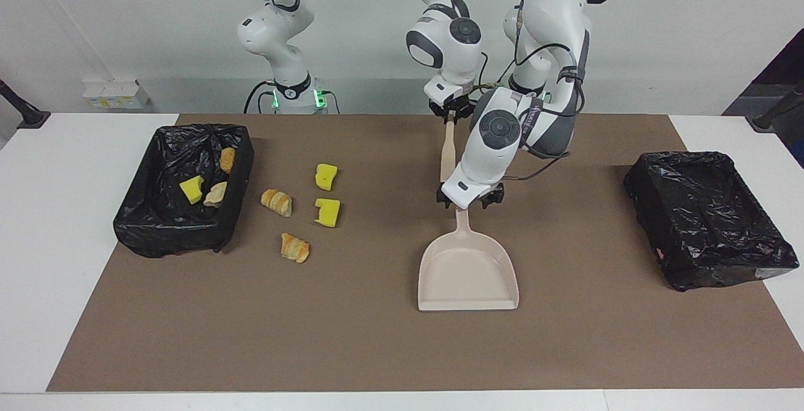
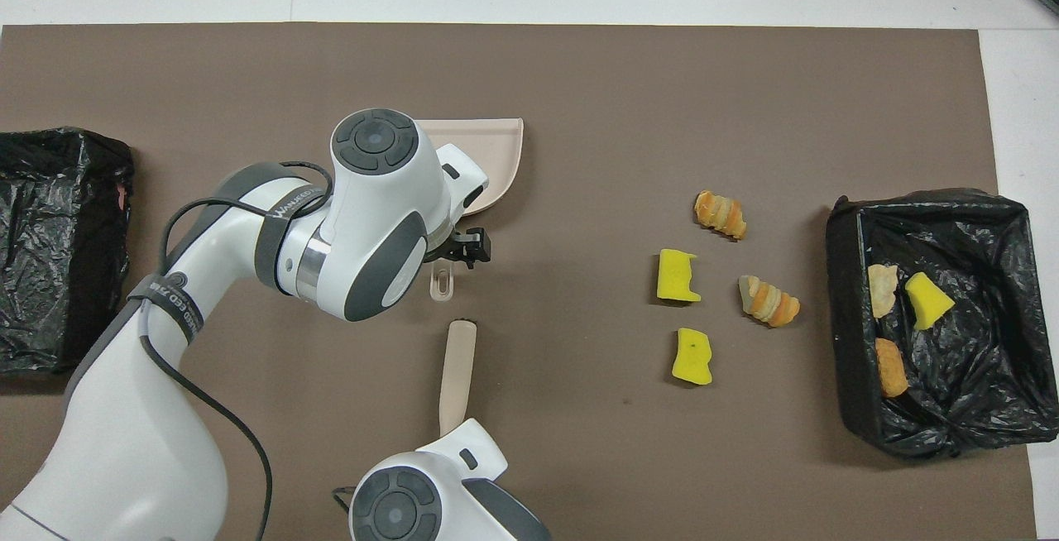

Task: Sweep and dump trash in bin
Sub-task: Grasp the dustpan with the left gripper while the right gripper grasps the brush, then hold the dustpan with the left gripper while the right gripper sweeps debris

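Note:
The broad pan [image 2: 488, 155] is wider than my fingers can open, so my left gripper should next hold the beige dustpan by its narrow handle [image 2: 442, 281].
A beige dustpan [image 1: 468, 273] [image 2: 492, 162] lies mid-mat, its handle pointing at the robots. My left gripper [image 1: 467, 202] [image 2: 457, 253] hangs open over the handle's end, a finger on either side. A beige brush [image 1: 446, 153] [image 2: 457, 375] lies between the dustpan and the robots; my right gripper [image 1: 450, 117] is shut on its handle and is hidden under the wrist in the overhead view. The trash lies toward the right arm's end: two yellow sponge chunks [image 1: 326, 176] [image 1: 327, 212] and two brown croissant lumps [image 1: 277, 202] [image 1: 294, 247]. Beside them stands a black-lined bin [image 1: 135, 225] [image 2: 848, 375].
That bin holds a yellow chunk [image 1: 191, 189] and two brown lumps. A second black-lined bin [image 1: 703, 216] [image 2: 58, 251] stands at the left arm's end. A brown mat [image 1: 314, 335] covers the white table.

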Controlling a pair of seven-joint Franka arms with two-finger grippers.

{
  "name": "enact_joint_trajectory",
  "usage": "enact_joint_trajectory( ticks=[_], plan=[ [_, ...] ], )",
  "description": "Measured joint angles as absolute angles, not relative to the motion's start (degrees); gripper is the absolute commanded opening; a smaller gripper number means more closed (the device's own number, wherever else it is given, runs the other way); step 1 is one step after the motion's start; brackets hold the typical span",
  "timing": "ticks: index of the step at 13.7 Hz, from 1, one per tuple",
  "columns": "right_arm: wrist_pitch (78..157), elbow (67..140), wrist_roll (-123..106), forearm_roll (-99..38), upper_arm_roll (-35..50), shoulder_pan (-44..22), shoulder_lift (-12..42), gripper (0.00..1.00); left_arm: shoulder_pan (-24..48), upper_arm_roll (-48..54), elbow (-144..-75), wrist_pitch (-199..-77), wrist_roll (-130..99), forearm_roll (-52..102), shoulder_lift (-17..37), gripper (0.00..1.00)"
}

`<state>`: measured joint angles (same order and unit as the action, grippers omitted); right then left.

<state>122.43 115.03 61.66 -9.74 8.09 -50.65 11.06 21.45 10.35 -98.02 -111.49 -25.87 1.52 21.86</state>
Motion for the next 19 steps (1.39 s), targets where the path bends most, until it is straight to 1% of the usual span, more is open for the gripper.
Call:
enact_joint_trajectory(
  ticks=[1,2,3,7,9,13,16,19],
  plan=[
    [121.79,115.29,62.1,-9.7,7.89,-50.44,10.17,0.0,21.71,10.36,-98.53,-111.49,-26.21,1.52,21.66,0.42],
    [120.92,116.03,62.24,-9.68,7.75,-49.86,8.9,0.0,21.82,10.36,-98.98,-111.49,-26.59,1.52,21.48,0.12],
    [120.28,117.47,62.24,-9.66,7.69,-49.09,7.21,0.0,21.83,10.3,-99.29,-111.49,-26.69,1.52,21.32,0.0],
    [119.25,126.72,62.24,-8.94,7.64,-44.76,-1.66,0.0,21.77,9.91,-99.44,-111.44,-26.69,1.52,21.09,0.0],
    [115.92,128.42,61.27,-5.92,7.59,-41.41,-4.29,0.0,21.73,9.75,-99.41,-111.31,-26.77,1.46,21.04,0.0],
    [110.02,128.61,54.21,-1.3,7.49,-32.51,-7.62,0.0,20.24,9.04,-99.22,-109.41,-20.96,1.04,20.7,0.0],
    [107.09,128.83,48.74,4.29,7.37,-26.86,-8.44,0.0,19.75,8.8,-99.2,-108.41,-4.7,-3.37,19.52,0.0],
    [103.91,129.12,44.44,6.39,7.39,-22.76,-8.44,0.0,17.11,8.68,-99.2,-105.41,9.21,-3.95,17.81,0.0]
  ],
)
